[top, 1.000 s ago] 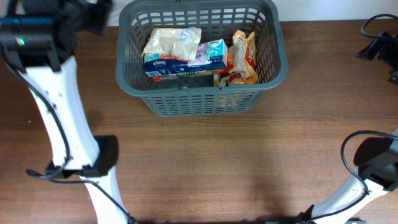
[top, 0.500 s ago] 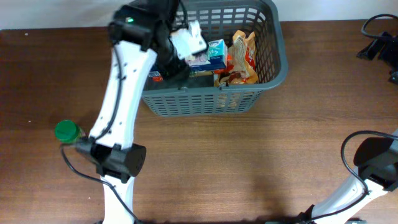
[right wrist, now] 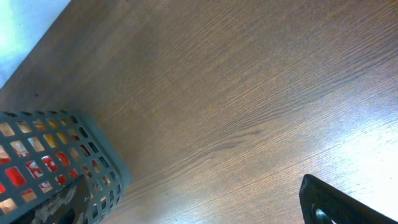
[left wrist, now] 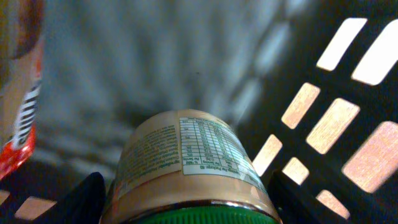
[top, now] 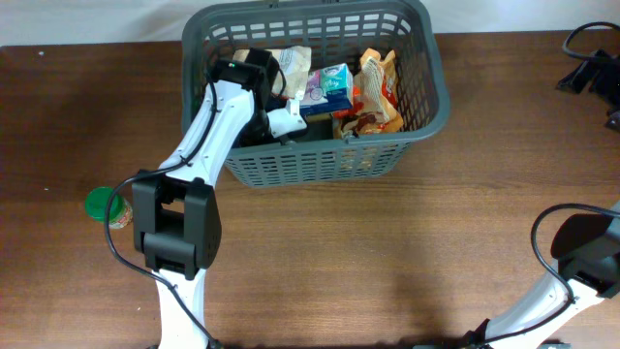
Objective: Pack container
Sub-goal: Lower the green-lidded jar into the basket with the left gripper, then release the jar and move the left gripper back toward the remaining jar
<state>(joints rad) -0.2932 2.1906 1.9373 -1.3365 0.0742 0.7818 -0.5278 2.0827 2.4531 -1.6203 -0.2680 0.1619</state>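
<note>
My left gripper is ready to let go of the jar, because the tan jar's lower end point(left wrist: 188, 118) is down by the container's bottom, inside the container's lattice side.
The dark grey slotted container point(top: 426, 114) stands at the back middle of the table. It holds a tissue pack point(top: 327, 85), an orange snack bag point(top: 380, 89) and a pale bag point(top: 291, 60). My left gripper point(top: 279, 124) reaches down inside the container's left front part. In the left wrist view it is shut on a tan jar with a green lid point(left wrist: 189, 168), close to the lattice wall point(left wrist: 323, 124). My right gripper point(right wrist: 199, 214) is open and empty over bare table, to the right of the container point(right wrist: 74, 162).
A second green-lidded jar point(top: 101, 205) stands on the table at the left, beside my left arm's elbow. My right gripper and its black cable are at the back right corner. The right arm's base point(top: 581, 254) is at the front right.
My left arm has swung from the far left corner over to the container and down into it. The green-lidded jar on the table came into view as the arm moved off.
</note>
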